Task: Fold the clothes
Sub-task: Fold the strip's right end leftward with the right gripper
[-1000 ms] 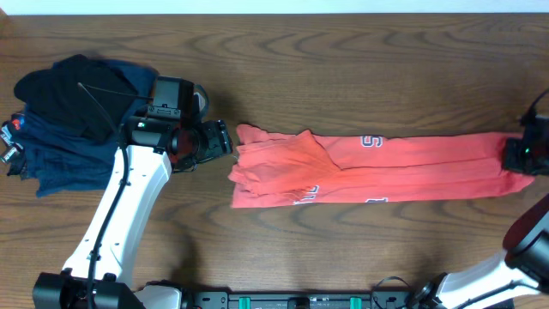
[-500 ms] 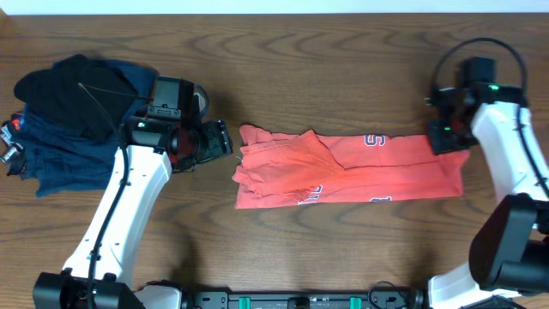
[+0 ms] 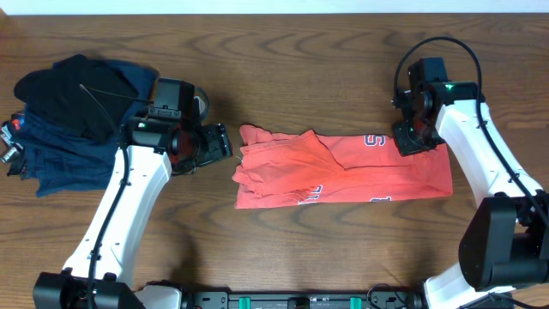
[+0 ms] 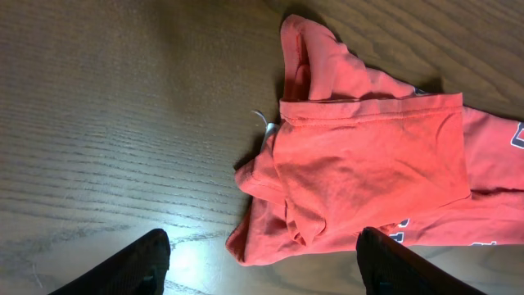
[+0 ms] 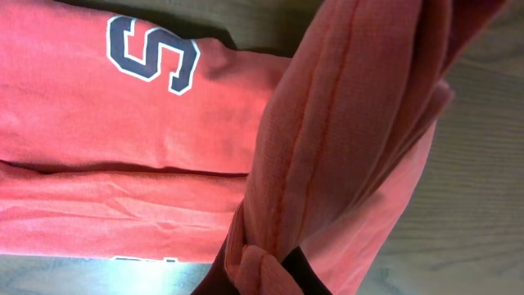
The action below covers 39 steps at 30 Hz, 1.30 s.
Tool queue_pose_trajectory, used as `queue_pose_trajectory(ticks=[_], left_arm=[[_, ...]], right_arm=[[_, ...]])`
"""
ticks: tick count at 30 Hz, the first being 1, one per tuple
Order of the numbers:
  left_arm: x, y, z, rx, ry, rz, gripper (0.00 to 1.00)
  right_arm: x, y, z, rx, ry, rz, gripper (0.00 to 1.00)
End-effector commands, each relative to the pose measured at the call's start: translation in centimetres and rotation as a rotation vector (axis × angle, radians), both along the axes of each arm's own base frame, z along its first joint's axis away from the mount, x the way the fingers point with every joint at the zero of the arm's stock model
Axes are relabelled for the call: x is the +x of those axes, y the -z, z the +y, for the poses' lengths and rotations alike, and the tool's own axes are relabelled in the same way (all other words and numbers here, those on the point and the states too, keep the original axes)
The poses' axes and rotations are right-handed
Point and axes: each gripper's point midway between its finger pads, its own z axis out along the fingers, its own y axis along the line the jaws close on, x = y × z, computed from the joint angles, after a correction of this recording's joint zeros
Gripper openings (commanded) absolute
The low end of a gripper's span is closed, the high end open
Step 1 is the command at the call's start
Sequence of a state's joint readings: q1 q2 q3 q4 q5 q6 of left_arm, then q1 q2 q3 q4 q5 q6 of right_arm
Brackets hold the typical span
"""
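I should open my right gripper, since flat cloth lies below the T-shirt's hem and the hem would come to rest on the folded T-shirt near the S.
The coral-red T-shirt (image 3: 343,169) lies as a long folded strip across the table's middle, white-and-dark letters showing. Its bunched left end, with a small white tag, fills the left wrist view (image 4: 368,164). My right gripper (image 3: 413,137) is shut on the shirt's right hem and holds it lifted over the strip, near the letter S; the pinched fabric (image 5: 327,147) rises between the fingers (image 5: 260,274). My left gripper (image 3: 220,142) is open and empty just left of the shirt's bunched end; its dark fingertips (image 4: 260,266) frame the cloth's lower edge.
A pile of navy blue garments (image 3: 60,150) with a black garment (image 3: 73,94) on top lies at the far left, behind my left arm. Bare wooden table (image 3: 300,60) surrounds the shirt.
My right gripper has carried the shirt's right end leftward from the table's far right edge, doubling the strip over and shortening it. My left arm has not moved.
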State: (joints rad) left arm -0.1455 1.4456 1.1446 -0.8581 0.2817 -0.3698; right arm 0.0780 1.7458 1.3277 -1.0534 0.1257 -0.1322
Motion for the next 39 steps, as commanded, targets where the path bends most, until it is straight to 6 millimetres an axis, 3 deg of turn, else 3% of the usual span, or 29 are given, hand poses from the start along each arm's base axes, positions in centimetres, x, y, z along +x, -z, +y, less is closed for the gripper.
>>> queue_pose_trajectory(ticks=[1,17,23,26,33,39], left_arm=[[-0.3,0.3,0.3,0.007,-0.009,0.013,0.75],[-0.3,0.3,0.3,0.007,-0.009,0.012,0.75],[-0.3,0.3,0.3,0.007,-0.009,0.013,0.75],[-0.3,0.3,0.3,0.007,-0.009,0.013,0.75],[-0.3,0.3,0.3,0.008,-0.009,0.013,0.75],[-0.4,0.7,0.3,0.014,0.013,0.013,0.85]], right_arm=[[-0.5,0.5,0.4,-0.004,0.013,0.022,0.02],[-1.4,0.6,1.0,0.032,0.009,0.059,0.15],[-1.6,0.7,1.8,0.082,0.006,0.068,0.36],[-1.6,0.7,1.8,0.082,0.006,0.068,0.4],[-1.6,0.6,0.8,0.027,0.012,0.067,0.4],[-1.7,1.3,0.4,0.006,0.102,0.054,0.37]])
